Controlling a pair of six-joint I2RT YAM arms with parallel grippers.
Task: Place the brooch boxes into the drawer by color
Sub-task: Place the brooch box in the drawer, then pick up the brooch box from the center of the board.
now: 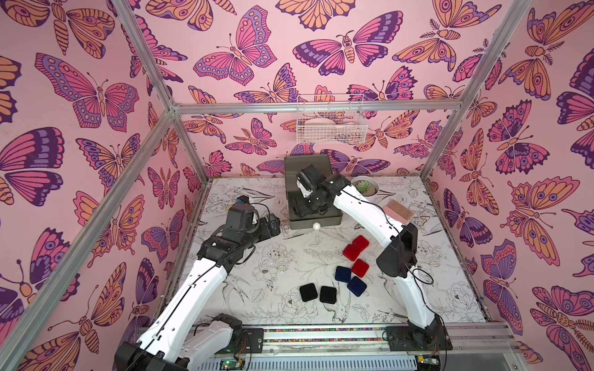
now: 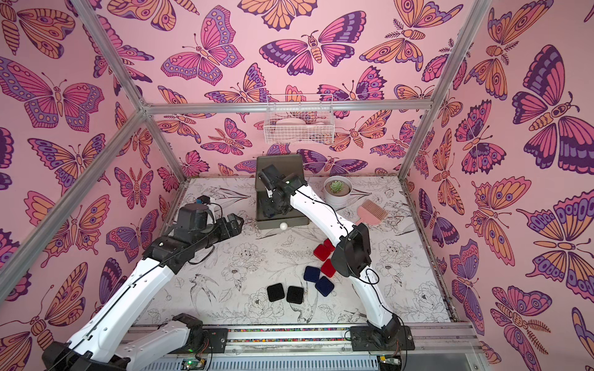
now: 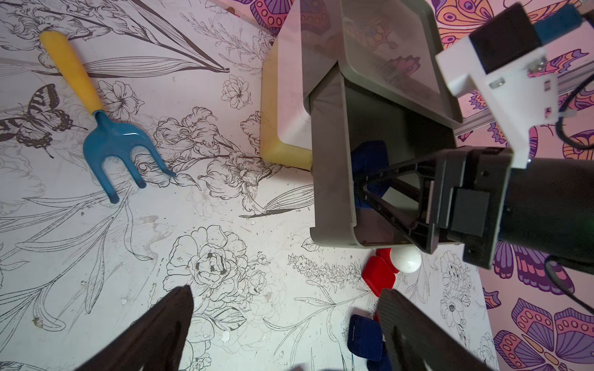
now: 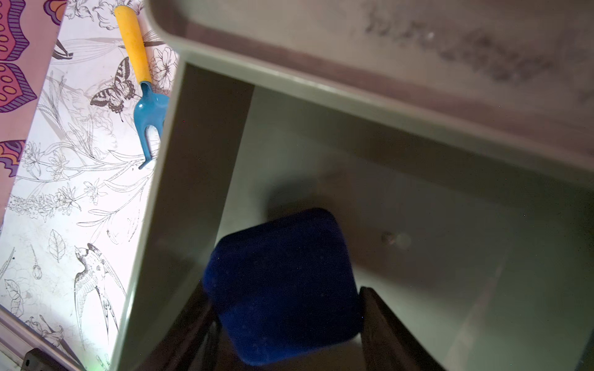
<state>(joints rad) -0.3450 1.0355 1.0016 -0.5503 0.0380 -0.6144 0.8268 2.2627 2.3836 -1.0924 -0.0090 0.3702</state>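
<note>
My right gripper is just above the drawer's flat bottom and should open now, so the navy blue brooch box would end up inside the drawer.
The drawer (image 1: pixel 331 221) chest stands at the back, its grey top tier pulled out, white knob (image 1: pixel 316 226) in front. My right gripper (image 4: pixel 286 290) reaches down into that tier, shut on a navy blue brooch box (image 4: pixel 283 282) held tilted above the floor. In the left wrist view this box (image 3: pixel 369 154) shows inside the drawer (image 3: pixel 331 192). On the table lie three red boxes (image 1: pixel 351 252), two navy ones (image 1: pixel 343 274) and two black ones (image 1: pixel 308 292). My left gripper (image 3: pixel 286 292) hangs open and empty left of the drawer, seen in both top views (image 1: pixel 273 225).
A garden fork (image 3: pixel 106 135) with a yellow handle lies left of the chest. A potted succulent (image 1: pixel 364 186) and a pink brush (image 1: pixel 397 210) sit right of it. A white wire basket (image 1: pixel 331 123) hangs on the back wall above the chest.
</note>
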